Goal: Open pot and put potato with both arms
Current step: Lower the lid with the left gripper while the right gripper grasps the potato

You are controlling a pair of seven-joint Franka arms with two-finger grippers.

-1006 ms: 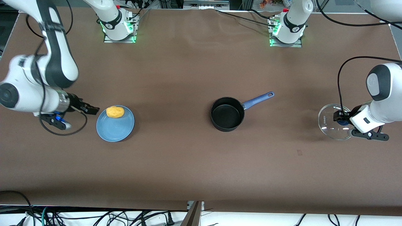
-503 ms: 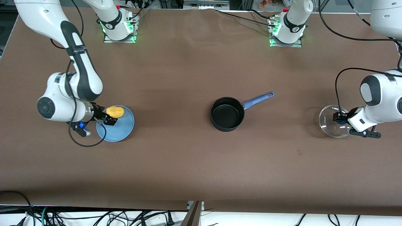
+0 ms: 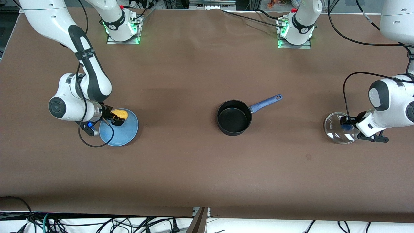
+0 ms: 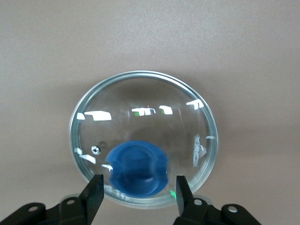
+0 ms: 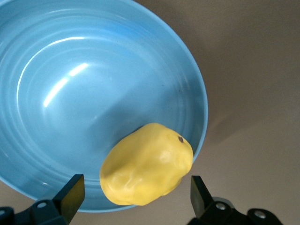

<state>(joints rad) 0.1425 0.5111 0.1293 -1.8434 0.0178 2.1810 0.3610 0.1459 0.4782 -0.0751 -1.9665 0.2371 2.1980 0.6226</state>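
Note:
My right gripper should next grab the yellow potato (image 3: 122, 113) by the end opposite its dark spot, to put it in the black pot (image 3: 233, 120).
The black pot (image 3: 233, 120) stands open mid-table, its blue handle (image 3: 266, 101) pointing toward the left arm's end. Its glass lid (image 3: 333, 132) lies on the table near the left arm's end. My left gripper (image 3: 344, 122) is open, its fingers on either side of the lid's blue knob (image 4: 136, 166) with a gap on both sides; in the left wrist view (image 4: 138, 194) the lid (image 4: 140, 112) sits in the lower middle with bare table around it. The yellow potato (image 3: 122, 113) lies on the blue plate (image 3: 124, 133). My right gripper (image 3: 116, 120) is open around the potato (image 5: 147, 164), low over the plate (image 5: 70, 93).
Both arm bases (image 3: 121, 24) (image 3: 296, 27) stand along the table edge farthest from the front camera. Bare brown tabletop (image 3: 181, 155) lies between the plate and the pot. Cables hang at the front edge.
My right arm has come down to the plate, and its open fingers now straddle the potato. The lid and left gripper have shifted slightly toward the pot.

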